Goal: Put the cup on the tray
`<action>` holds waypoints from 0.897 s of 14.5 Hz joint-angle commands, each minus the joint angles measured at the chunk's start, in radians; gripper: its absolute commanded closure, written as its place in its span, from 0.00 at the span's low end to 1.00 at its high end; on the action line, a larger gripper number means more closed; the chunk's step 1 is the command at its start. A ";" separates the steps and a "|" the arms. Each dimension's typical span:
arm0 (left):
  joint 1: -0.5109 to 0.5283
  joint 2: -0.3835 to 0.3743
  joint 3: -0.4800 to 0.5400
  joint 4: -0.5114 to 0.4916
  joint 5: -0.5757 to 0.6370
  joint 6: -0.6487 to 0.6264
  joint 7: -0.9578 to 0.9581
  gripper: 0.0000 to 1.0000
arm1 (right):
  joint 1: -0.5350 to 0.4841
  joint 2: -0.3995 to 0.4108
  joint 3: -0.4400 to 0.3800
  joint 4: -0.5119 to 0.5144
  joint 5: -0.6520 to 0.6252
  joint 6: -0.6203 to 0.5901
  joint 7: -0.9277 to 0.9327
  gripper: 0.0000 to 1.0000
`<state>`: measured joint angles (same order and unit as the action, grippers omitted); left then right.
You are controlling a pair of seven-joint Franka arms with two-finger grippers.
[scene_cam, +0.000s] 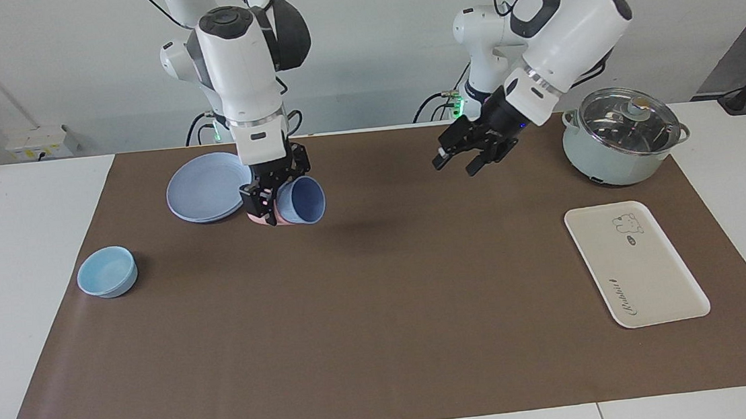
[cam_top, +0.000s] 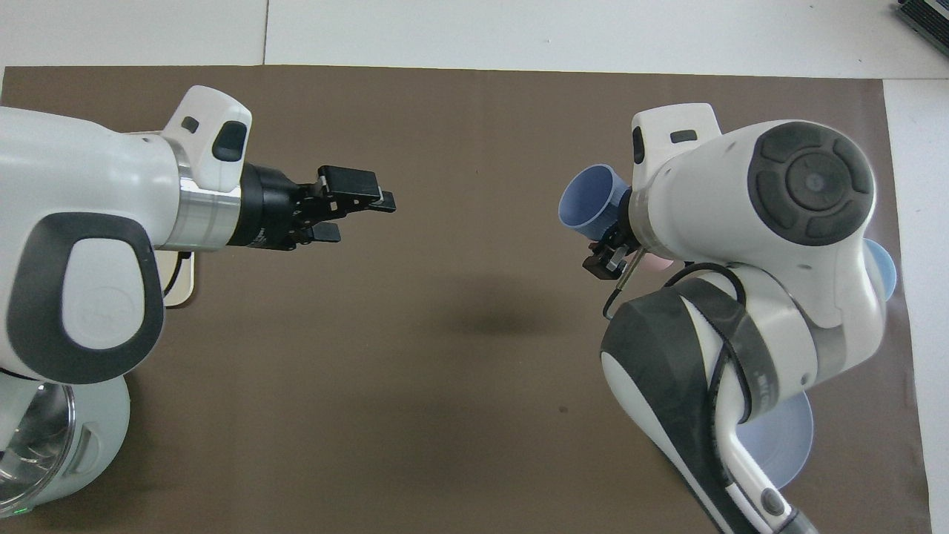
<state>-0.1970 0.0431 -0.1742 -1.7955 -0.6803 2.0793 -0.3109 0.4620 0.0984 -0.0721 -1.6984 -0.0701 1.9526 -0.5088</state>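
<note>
Next, my left gripper grabs the cup by the free edge of its rim (cam_top: 563, 199), since my right gripper's fingers already crowd one side of the cup.
The periwinkle-blue cup (scene_cam: 303, 201) hangs tilted in the air, its mouth turned toward the left arm's end of the table. A pink cup (scene_cam: 257, 217) clings under it. My right gripper (scene_cam: 269, 205) is shut on the pink cup, over the mat beside the round plate. My left gripper (scene_cam: 455, 164) hovers open and empty over the mat, pointing toward the cup. In the overhead view the left gripper (cam_top: 363, 215) faces the right gripper (cam_top: 609, 259) across a gap. The cream tray (scene_cam: 634, 264) lies flat and bare at the left arm's end.
A pale green pot with a glass lid (scene_cam: 623, 140) stands nearer to the robots than the tray. The round blue plate (scene_cam: 205, 187) and a shallow light-blue bowl (scene_cam: 107, 272) sit at the right arm's end. Brown mat (scene_cam: 381, 303) covers the table.
</note>
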 commanded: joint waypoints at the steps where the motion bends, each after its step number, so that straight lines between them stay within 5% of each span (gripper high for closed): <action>1: -0.065 0.046 0.015 -0.007 -0.080 0.094 -0.002 0.00 | 0.038 0.049 -0.005 0.088 -0.054 -0.060 0.047 1.00; 4: -0.119 0.098 0.015 -0.001 -0.104 0.192 -0.001 0.00 | 0.079 0.093 -0.005 0.144 -0.095 -0.101 0.087 1.00; 13: -0.185 0.101 0.015 0.007 -0.171 0.246 0.004 0.00 | 0.086 0.106 -0.003 0.146 -0.112 -0.090 0.102 1.00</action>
<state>-0.3589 0.1455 -0.1742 -1.7875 -0.8274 2.2996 -0.3106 0.5461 0.1893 -0.0751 -1.5793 -0.1544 1.8758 -0.4269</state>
